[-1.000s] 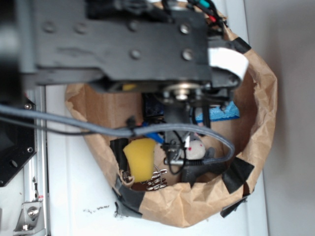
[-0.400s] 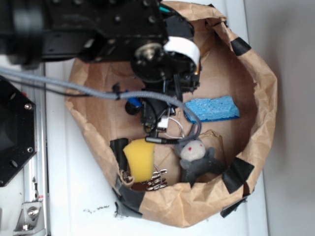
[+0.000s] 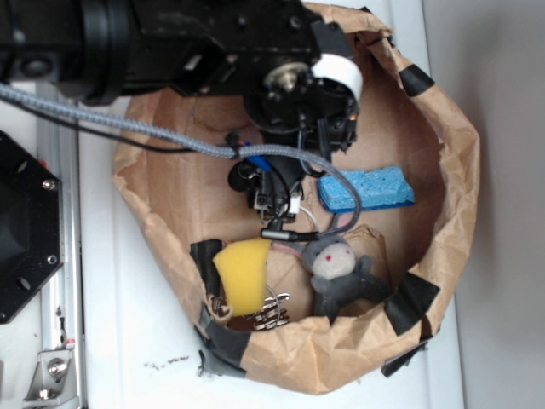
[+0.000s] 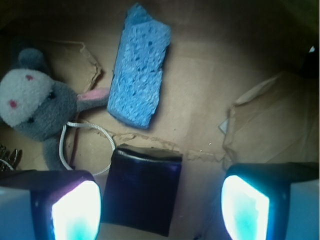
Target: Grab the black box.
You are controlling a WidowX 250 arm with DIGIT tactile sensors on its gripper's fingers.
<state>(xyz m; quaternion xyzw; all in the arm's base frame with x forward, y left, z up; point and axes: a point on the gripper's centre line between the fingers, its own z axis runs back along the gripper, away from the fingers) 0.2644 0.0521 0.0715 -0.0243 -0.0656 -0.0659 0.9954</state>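
My gripper grabs the black box by its two long side edges next.
The black box lies flat on the brown cardboard floor, glossy and dark. In the wrist view it sits between my two lit fingers, close to the left finger and well apart from the right finger. My gripper is open and just above it. In the exterior view the gripper points down inside the paper-walled bin and hides the box.
A blue sponge lies just beyond the box. A grey plush mouse and a white cord loop lie to one side. A yellow sponge and metal clips sit by the paper wall.
The arm has swung away from the camera and gone deeper into the bin. The gripper has shifted from over the plush mouse toward the bin's middle, by the blue sponge.
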